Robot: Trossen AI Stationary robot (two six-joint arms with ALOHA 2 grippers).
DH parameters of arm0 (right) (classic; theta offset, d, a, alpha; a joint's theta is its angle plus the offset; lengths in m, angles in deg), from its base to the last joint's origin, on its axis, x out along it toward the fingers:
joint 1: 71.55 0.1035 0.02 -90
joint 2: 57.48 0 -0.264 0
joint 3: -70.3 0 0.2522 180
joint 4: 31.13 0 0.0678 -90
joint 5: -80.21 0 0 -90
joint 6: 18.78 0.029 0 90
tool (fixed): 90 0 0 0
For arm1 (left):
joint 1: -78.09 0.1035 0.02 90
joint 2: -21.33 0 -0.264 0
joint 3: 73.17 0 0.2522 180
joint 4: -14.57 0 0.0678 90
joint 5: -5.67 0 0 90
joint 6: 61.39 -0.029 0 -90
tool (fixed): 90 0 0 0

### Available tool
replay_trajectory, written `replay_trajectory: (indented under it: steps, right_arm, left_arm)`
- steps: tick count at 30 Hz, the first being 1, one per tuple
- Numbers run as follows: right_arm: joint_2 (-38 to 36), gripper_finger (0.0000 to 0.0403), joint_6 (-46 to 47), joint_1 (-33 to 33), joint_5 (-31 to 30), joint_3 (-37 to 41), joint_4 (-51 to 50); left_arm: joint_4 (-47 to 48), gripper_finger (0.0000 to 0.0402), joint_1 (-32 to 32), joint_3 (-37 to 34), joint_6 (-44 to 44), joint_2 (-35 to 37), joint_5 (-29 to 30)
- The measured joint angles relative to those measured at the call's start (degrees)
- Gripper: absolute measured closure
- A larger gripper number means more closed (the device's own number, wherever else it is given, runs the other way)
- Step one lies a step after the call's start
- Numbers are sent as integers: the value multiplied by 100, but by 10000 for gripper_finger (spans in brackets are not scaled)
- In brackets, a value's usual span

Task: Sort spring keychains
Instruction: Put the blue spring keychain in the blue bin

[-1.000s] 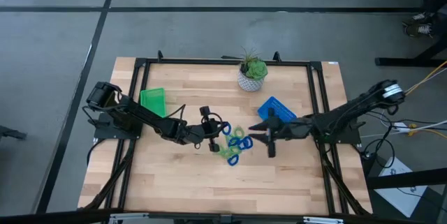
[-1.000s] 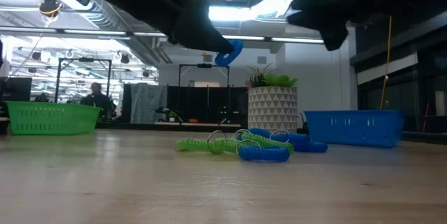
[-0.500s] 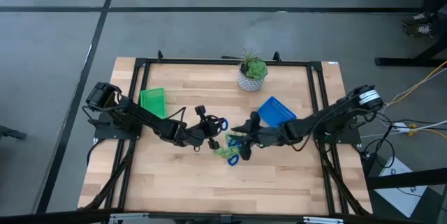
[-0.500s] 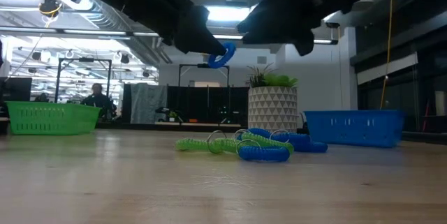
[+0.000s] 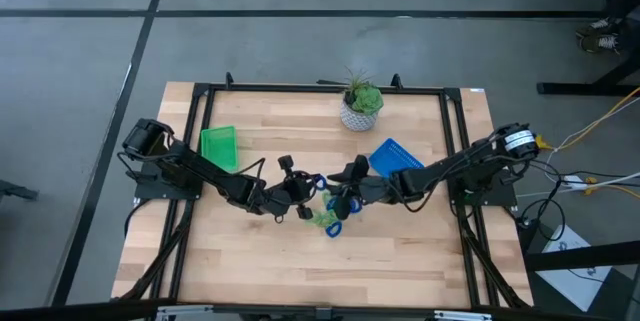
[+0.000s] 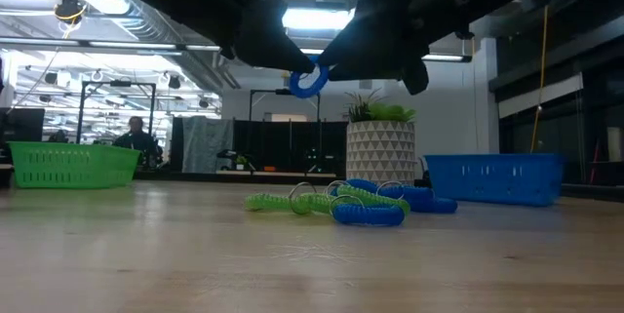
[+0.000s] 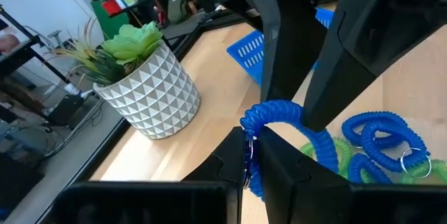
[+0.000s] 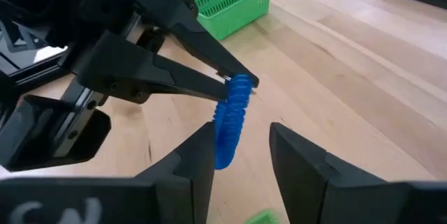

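Note:
My right gripper grabs the blue coil [image 8: 225, 154] opposite the metal ring next, to sort the keychain into the blue tray.
My left gripper [image 5: 308, 187] is shut on a blue spring keychain [image 8: 230, 116], which it holds in the air [image 6: 309, 81] over the table's middle. My right gripper [image 8: 241, 147] has come in from the right and is open. Its two fingers stand on either side of the hanging blue loop [image 7: 276, 112]. Below them, a pile of several blue and light green spring keychains [image 5: 336, 215] lies on the wood [image 6: 341, 203]. My left gripper pinches the upper end of the blue coil [image 7: 249, 132] between its two fingertips. It comes nearly level from the table's left. The loop hangs below the fingertips, clear of the table and of the pile. My right gripper's fingers [image 8: 202, 155] flank the loop's lower part; whether one touches it I cannot tell.
A green tray [image 5: 219, 146] stands at the left and a blue tray [image 5: 397, 158] at the right, behind my right arm. A potted plant in a white pot [image 5: 360, 107] stands at the far edge. The near half of the table is bare wood.
My right gripper has moved toward the table's left, from beside the blue tray up to the held blue keychain, and has rolled a little. Its fingers now stand on either side of the loop. My left gripper has kept the keychain lifted in about the same place.

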Motion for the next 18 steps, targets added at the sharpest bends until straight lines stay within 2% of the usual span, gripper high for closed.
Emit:
replay_trajectory:
  steps: [8, 18]
  right_arm:
    - [0, 277, -115, 0, 19, 0, 47]
    - [-2, 370, -280, 3, 58, 4, 19]
  left_arm:
    - [-2, 379, 0, 0, 124, 0, -8]
    - [-50, 379, 2, 0, 244, 7, -335]
